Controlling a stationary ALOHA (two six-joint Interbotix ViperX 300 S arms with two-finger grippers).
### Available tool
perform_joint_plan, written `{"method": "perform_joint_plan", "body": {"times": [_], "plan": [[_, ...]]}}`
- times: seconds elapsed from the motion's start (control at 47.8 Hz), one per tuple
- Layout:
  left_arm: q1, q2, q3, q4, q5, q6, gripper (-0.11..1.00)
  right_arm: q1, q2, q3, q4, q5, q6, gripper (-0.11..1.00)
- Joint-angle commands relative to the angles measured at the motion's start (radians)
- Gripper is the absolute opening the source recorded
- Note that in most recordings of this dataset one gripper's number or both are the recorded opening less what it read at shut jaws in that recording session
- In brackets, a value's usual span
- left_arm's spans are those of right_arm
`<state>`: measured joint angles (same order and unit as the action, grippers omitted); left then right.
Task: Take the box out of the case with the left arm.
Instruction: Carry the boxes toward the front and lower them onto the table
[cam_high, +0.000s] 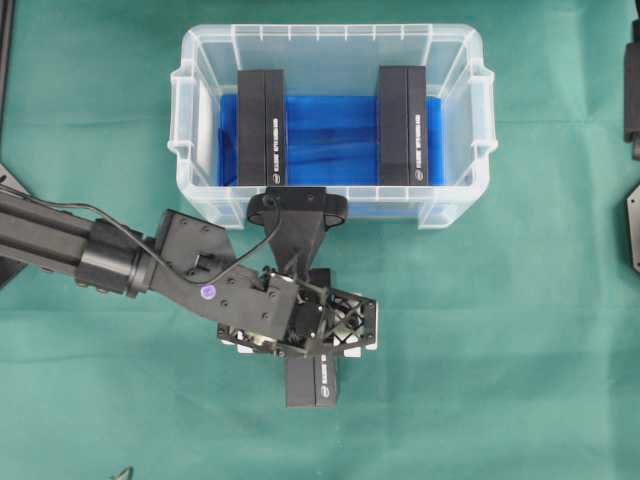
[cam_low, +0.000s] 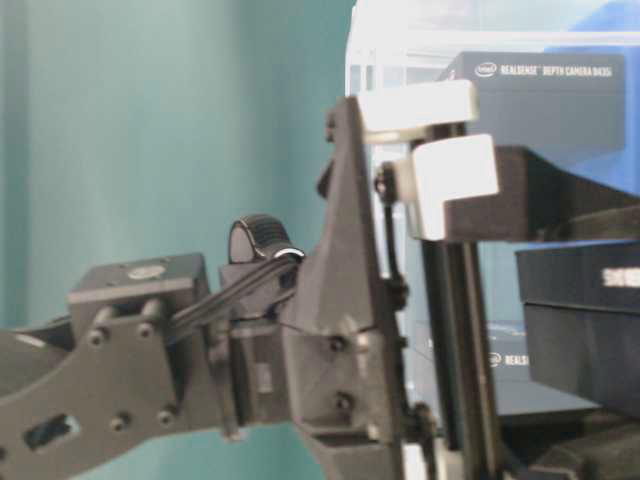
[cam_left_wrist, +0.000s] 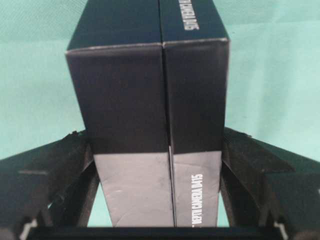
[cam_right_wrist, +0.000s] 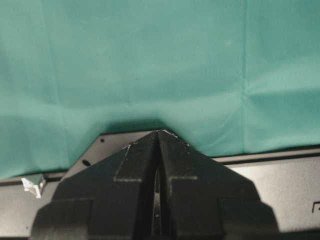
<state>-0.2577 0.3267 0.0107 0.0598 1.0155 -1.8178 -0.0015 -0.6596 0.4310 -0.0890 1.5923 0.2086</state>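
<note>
I need to open my left gripper now, as the black box lies low over the green cloth outside the case in the overhead view.
The clear case (cam_high: 330, 35) with its blue bottom stands at the back centre and holds two upright black boxes (cam_high: 262, 125) (cam_high: 403, 125). A third black box (cam_high: 312, 385) is outside the case, over the green cloth in front of its near wall. My left gripper (cam_high: 300, 345) is shut on this box, one finger on each long side. In the left wrist view the box (cam_left_wrist: 145, 95) fills the space between the fingers (cam_left_wrist: 55, 175). My right gripper (cam_right_wrist: 159, 134) is shut on nothing, over cloth and a dark plate.
Green cloth (cam_high: 500, 330) covers the table around the case. Black hardware of the right arm (cam_high: 632, 90) sits at the right edge. The left arm (cam_high: 60, 235) reaches in from the left edge, just in front of the case's near wall.
</note>
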Motion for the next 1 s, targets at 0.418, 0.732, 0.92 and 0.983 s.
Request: {"method": "perform_joint_plan", "body": {"times": [0.418,0.732,0.92,0.983], "plan": [[-0.012,-0.043,0.012,-0.003,-0.040,0.002,0.80,0.000,-0.002,-0.025,-0.002,0.000,0.000,0.01],[-0.012,-0.043,0.003,-0.005,-0.040,0.002,0.88,0.000,-0.002,-0.025,-0.003,0.000,0.002,0.01],[-0.011,-0.063,-0.014,-0.005,-0.023,0.003,0.89,0.000,-0.002,-0.026,-0.002,0.000,0.002,0.01],[-0.011,-0.074,-0.023,-0.003,-0.008,0.002,0.89,0.000,-0.002,-0.026,-0.002,0.000,0.002,0.01]]}}
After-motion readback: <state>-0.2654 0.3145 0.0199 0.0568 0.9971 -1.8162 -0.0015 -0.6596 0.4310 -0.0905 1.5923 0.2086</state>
